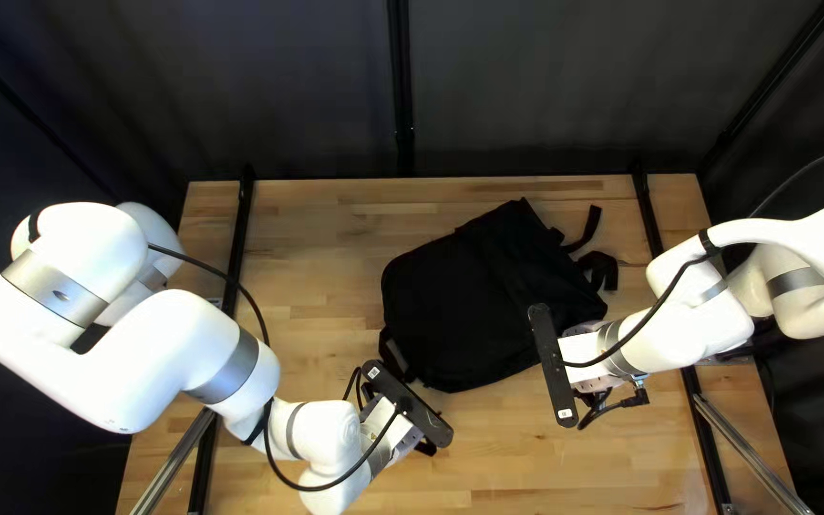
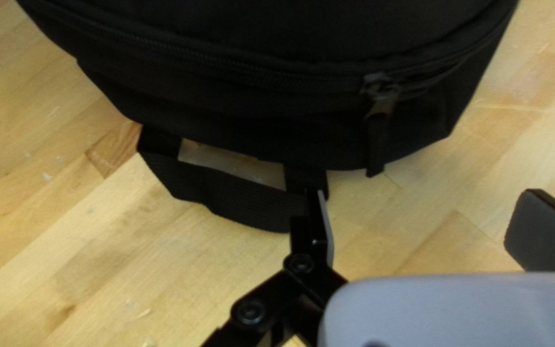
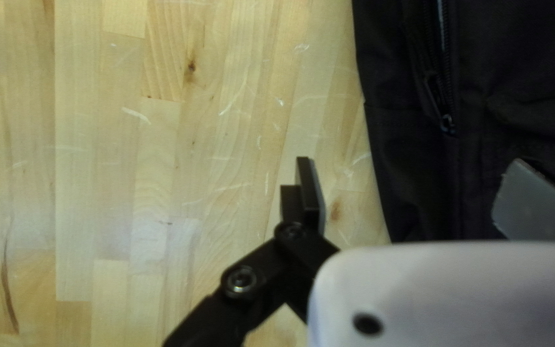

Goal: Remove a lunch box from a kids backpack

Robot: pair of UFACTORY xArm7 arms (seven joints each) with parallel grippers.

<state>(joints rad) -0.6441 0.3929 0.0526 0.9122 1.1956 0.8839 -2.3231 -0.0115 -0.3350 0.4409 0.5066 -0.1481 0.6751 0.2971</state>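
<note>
My left gripper grabs the zipper pull by its loose hanging end (image 2: 376, 164) next, since the zipper pull's slider (image 2: 381, 85) sits tight against the cloth.
The black backpack (image 1: 474, 296) lies on the table between my arms; no lunch box shows. My left gripper (image 1: 420, 441) is near its lower-left edge in the top left view, and my right gripper (image 1: 576, 358) is by its right edge. In the left wrist view my left gripper (image 2: 426, 222) stands open, one finger against or close over the end of a strap loop (image 2: 239, 196). Ahead, a zipper pull (image 2: 376, 132) hangs from the backpack (image 2: 226, 115). My right gripper (image 3: 419, 193) is open in the right wrist view, one finger over bare wood, the other over the backpack (image 3: 412, 160).
Loose black straps (image 1: 601, 267) extend from the backpack's right side onto the wooden table (image 1: 317, 229). Black rails (image 1: 238, 238) run along both sides of the table. A dark curtain (image 1: 526, 86) hangs behind the far edge.
</note>
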